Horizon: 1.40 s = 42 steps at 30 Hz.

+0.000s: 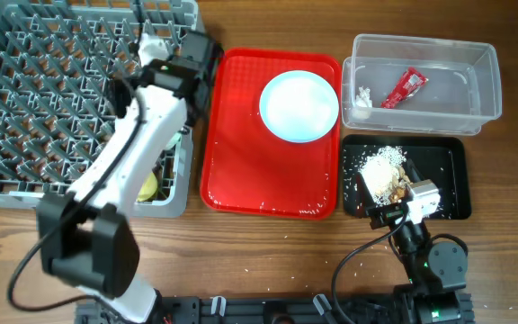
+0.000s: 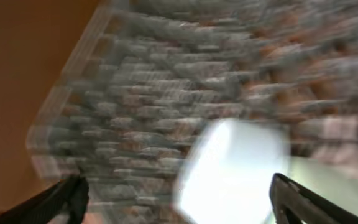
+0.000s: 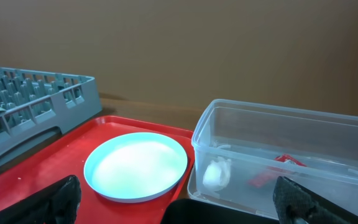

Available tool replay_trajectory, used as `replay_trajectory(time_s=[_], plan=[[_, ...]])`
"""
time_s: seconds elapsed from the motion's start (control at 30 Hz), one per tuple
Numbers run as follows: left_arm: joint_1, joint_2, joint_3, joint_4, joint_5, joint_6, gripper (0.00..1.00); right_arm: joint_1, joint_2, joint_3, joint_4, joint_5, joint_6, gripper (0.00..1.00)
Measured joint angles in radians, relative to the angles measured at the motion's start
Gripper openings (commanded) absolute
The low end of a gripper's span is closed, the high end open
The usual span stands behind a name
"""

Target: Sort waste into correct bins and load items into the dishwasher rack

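Note:
The left gripper grabs the pale-blue plate [image 1: 299, 106] by its rim next, leaving the rest clear to load between the dishwasher rack's wires.
My left gripper [image 1: 176, 56] hangs over the far right part of the grey dishwasher rack [image 1: 34, 99]. Its wrist view is blurred: the fingers [image 2: 182, 202] are open over the rack [image 2: 166, 81], with a bright white blob [image 2: 229, 168] below that I cannot identify. My right gripper [image 3: 179, 202] is open and empty, low over the black tray [image 1: 448, 180] that holds the food leftovers [image 1: 383, 171]. The pale-blue plate [image 1: 299, 106] [image 3: 135, 167] lies on the red tray. The clear tub [image 1: 475, 63] [image 3: 291, 134] holds the red wrapper [image 1: 405, 87] [image 3: 278, 169] and the white tissue [image 1: 363, 94] [image 3: 216, 174].
The red serving tray [image 1: 241, 171] lies between the rack and the bins. A yellow cup [image 1: 148, 187] shows in the rack's near right corner, partly hidden by my left arm. White crumbs lie in the black tray.

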Motion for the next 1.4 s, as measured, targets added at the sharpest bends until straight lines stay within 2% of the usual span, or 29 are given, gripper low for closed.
replay_trajectory(time_s=[0.07,0.13,0.2,0.3,0.4,0.43,0.47,0.5,0.53,0.57,0.63,0.7,0.83,1.03,1.1,1.17,1.23,1.3,1.4], plan=[[-0.001,-0.032,0.008,0.050,0.165,-0.003,0.77,0.000,0.000,0.000,0.000,0.000,0.000,1.00],[-0.010,-0.037,0.009,0.175,0.499,-0.007,0.77,0.000,0.000,0.000,0.000,0.000,0.000,1.00],[-0.039,0.016,0.006,0.308,0.721,-0.011,0.75,0.000,0.000,0.000,0.000,0.000,0.000,1.00],[-0.096,0.172,0.000,0.418,0.884,-0.014,0.71,0.000,0.000,0.000,0.000,0.000,0.000,1.00],[-0.155,0.312,-0.007,0.492,0.937,-0.013,0.64,0.000,0.000,0.000,0.000,0.000,0.000,1.00],[-0.174,0.354,-0.007,0.520,0.946,-0.015,0.58,0.000,0.000,0.000,0.000,0.000,0.000,1.00],[-0.185,0.374,-0.006,0.533,0.942,-0.014,0.46,0.000,0.000,0.000,0.000,0.000,0.000,1.00],[-0.197,0.381,-0.002,0.538,0.943,-0.013,0.24,0.000,0.000,0.000,0.000,0.000,0.000,1.00],[-0.203,0.383,0.002,0.520,0.938,-0.013,0.12,0.000,0.000,0.000,0.000,0.000,0.000,1.00],[-0.203,0.384,0.006,0.494,0.933,-0.015,0.04,0.000,0.000,0.000,0.000,0.000,0.000,1.00],[-0.204,0.384,0.015,0.430,0.912,-0.019,0.04,0.000,0.000,0.000,0.000,0.000,0.000,1.00],[-0.207,0.367,0.030,0.307,0.830,-0.023,0.04,0.000,0.000,0.000,0.000,0.000,0.000,1.00],[-0.216,0.301,0.059,0.048,0.571,-0.022,0.04,0.000,0.000,0.000,0.000,0.000,0.000,1.00],[-0.216,-0.169,0.111,-0.120,0.101,-0.014,0.04,0.000,0.000,0.000,0.000,0.000,0.000,1.00],[-0.207,-0.235,0.113,-0.202,-0.045,-0.013,0.04,0.000,0.000,0.000,0.000,0.000,0.000,1.00],[-0.154,-0.275,0.113,-0.265,-0.199,-0.011,0.04,0.000,0.000,0.000,0.000,0.000,0.000,1.00],[-0.033,-0.271,0.113,-0.281,-0.301,-0.010,0.04,0.000,0.000,0.000,0.000,0.000,0.000,1.00],[0.088,-0.244,0.110,-0.257,-0.327,0.003,0.04,0.000,0.000,0.000,0.000,0.000,0.000,1.00],[0.253,-0.174,0.080,-0.105,-0.310,0.124,0.04,0.000,0.000,0.000,0.000,0.000,0.000,1.00]])
